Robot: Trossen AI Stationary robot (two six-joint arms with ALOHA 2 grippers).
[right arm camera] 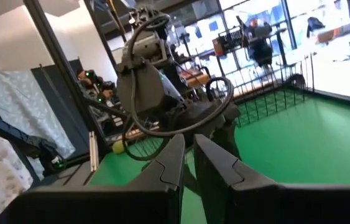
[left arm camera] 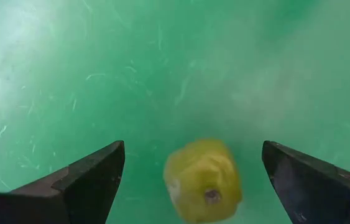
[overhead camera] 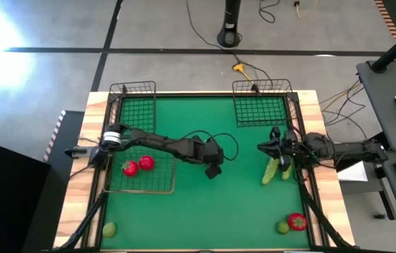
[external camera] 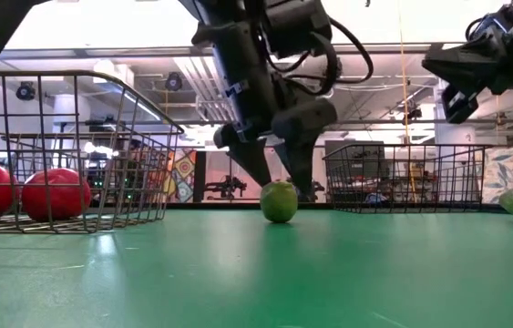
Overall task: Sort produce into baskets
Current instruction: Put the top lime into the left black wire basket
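The yellow-green piece should go into the dark basket (overhead camera: 138,112) beside the grey-wire one to be sorted, so my left gripper will next grab the piece by its rounded sides.
A small yellow-green round piece (left arm camera: 202,180) rests on the green mat near the table's middle and also shows in the low view (external camera: 279,201). My left gripper (left arm camera: 193,144) is open and points down over it. Its fingers stand on either side of the piece without touching, as the low view (external camera: 279,178) also shows. Two red pieces (overhead camera: 138,166) lie in the shallow grey-wire basket (overhead camera: 162,188) at the left. Two green cucumbers (overhead camera: 276,170) lie on the mat at the right. My right gripper (overhead camera: 262,146) is shut and empty, raised above the mat beside them.
Two dark baskets stand at the far edge, one at the left (overhead camera: 133,105) and one at the right (overhead camera: 261,107). A yellow-green piece (overhead camera: 109,229) lies at the near left corner. Another yellow-green piece (overhead camera: 283,227) and a red one (overhead camera: 297,222) lie at the near right.
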